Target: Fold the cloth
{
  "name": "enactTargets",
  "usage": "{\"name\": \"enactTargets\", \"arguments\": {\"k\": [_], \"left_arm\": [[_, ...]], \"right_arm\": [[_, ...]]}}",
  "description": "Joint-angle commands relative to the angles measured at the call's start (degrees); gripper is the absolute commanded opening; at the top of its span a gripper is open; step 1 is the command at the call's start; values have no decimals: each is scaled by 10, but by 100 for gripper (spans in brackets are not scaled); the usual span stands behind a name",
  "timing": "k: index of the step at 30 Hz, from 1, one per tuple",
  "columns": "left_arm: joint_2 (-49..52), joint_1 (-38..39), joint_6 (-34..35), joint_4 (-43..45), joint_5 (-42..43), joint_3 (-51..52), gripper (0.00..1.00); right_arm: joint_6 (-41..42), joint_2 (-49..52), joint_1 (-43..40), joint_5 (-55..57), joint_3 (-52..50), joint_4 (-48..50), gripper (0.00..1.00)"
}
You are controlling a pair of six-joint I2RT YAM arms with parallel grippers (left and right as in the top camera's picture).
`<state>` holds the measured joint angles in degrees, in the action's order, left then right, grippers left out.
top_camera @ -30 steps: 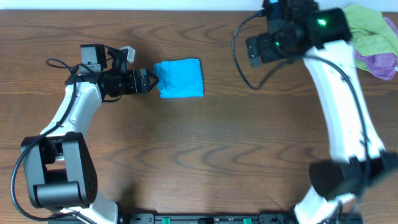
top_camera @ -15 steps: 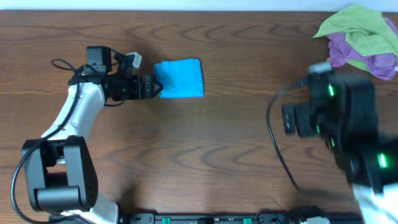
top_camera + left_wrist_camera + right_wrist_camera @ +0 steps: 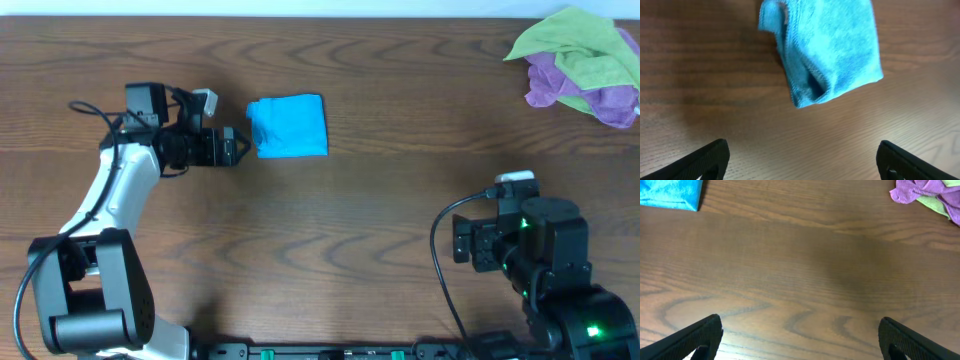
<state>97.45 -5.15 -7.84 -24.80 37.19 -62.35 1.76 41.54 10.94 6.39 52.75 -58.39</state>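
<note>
My left gripper will next grab the folded blue cloth by its nearest edge, with the layers together. It will then pull the cloth aside still folded.
The blue cloth (image 3: 289, 126) lies folded into a small square on the wooden table, left of centre at the back. It fills the top of the left wrist view (image 3: 822, 50) and shows at the top left corner of the right wrist view (image 3: 671, 194). My left gripper (image 3: 238, 147) is open and empty, just left of the cloth and apart from it. Its fingertips (image 3: 710, 157) stand wide apart over bare wood. My right gripper (image 3: 462, 243) is open and empty at the front right, far from the cloth.
A heap of green and purple cloths (image 3: 580, 60) lies at the back right corner, also seen in the right wrist view (image 3: 930, 195). The right arm's base (image 3: 560, 300) sits at the front right edge.
The right arm has swung from the back right down to the front right. The left gripper has drawn back a little to the left, off the cloth's edge.
</note>
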Motion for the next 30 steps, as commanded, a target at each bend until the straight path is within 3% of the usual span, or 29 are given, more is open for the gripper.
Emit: {"name": "enactTargets", "arguments": {"k": [1,10,30], "left_arm": [[-7,-1,-14,14,-7,19,95],[33,0,-4,103,56,22,95],[192,11,136,302,142,22,95]], "right_arm": [[16,4,-5,2,-3,2,99],[16,5,-5,2,-3,-8,99],[16,5,-5,2,-3,-8,99]]}}
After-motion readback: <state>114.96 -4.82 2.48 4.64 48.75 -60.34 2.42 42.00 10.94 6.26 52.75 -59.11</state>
